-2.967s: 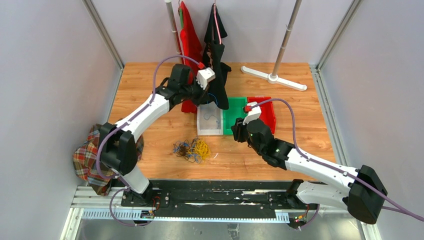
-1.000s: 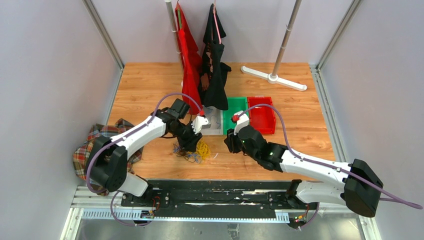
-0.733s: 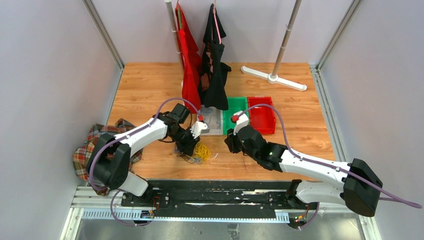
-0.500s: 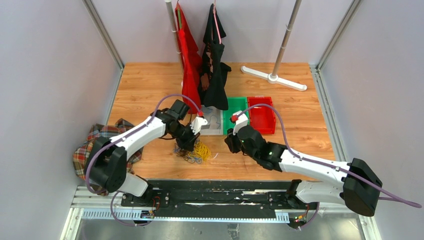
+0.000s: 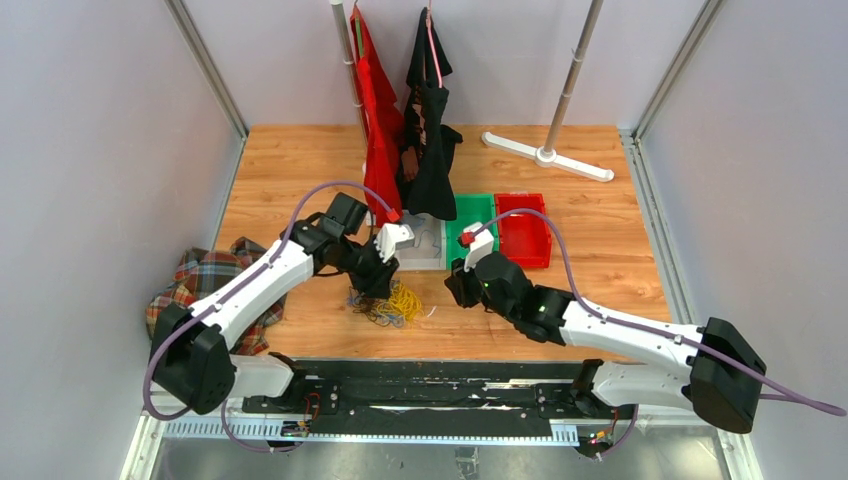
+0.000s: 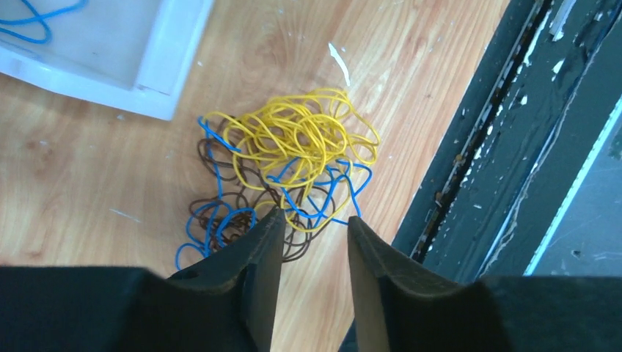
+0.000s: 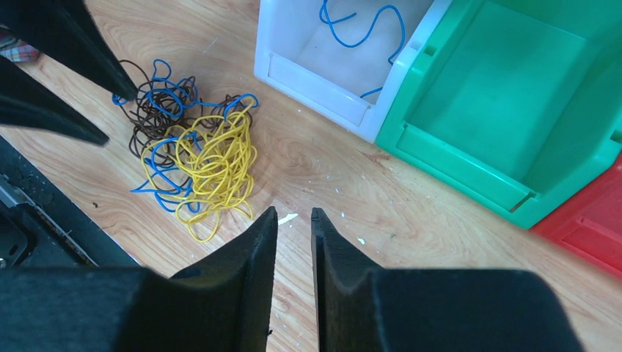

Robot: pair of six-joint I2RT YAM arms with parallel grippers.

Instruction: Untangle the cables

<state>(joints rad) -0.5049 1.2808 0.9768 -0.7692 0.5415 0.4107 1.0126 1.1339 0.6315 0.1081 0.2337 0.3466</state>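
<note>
My left gripper is going to pinch the blue piece of cable beside the yellow loops next, so those yellow loops stay free for my right gripper to untangle.
The cables [image 5: 388, 303] lie in one tangle of yellow, blue and dark brown loops on the wooden table near its front edge. In the left wrist view the yellow loops [image 6: 301, 136] sit on top, with blue and brown strands around them. My left gripper [image 5: 375, 275] hovers just over the tangle's left side, open, its gap [image 6: 314, 215] empty. Its dark fingers [image 7: 95, 59] show at the upper left of the right wrist view, beside the cables [image 7: 198, 158]. My right gripper [image 5: 455, 290] stands right of the tangle with a narrow empty gap [image 7: 293, 211].
A white bin [image 5: 425, 250] holds a loose blue cable [image 7: 352, 29]. Beside it stand a green bin [image 7: 499, 95] and a red bin [image 5: 525, 235]. Red and black garments [image 5: 430, 130] hang at the back. A plaid cloth [image 5: 205, 290] lies left. The black rail [image 6: 499, 147] borders the front edge.
My left arm came down from the white bin to the tangle, then drew slightly back to the left, its jaws closing and reopening. The right gripper narrowed and barely moved.
</note>
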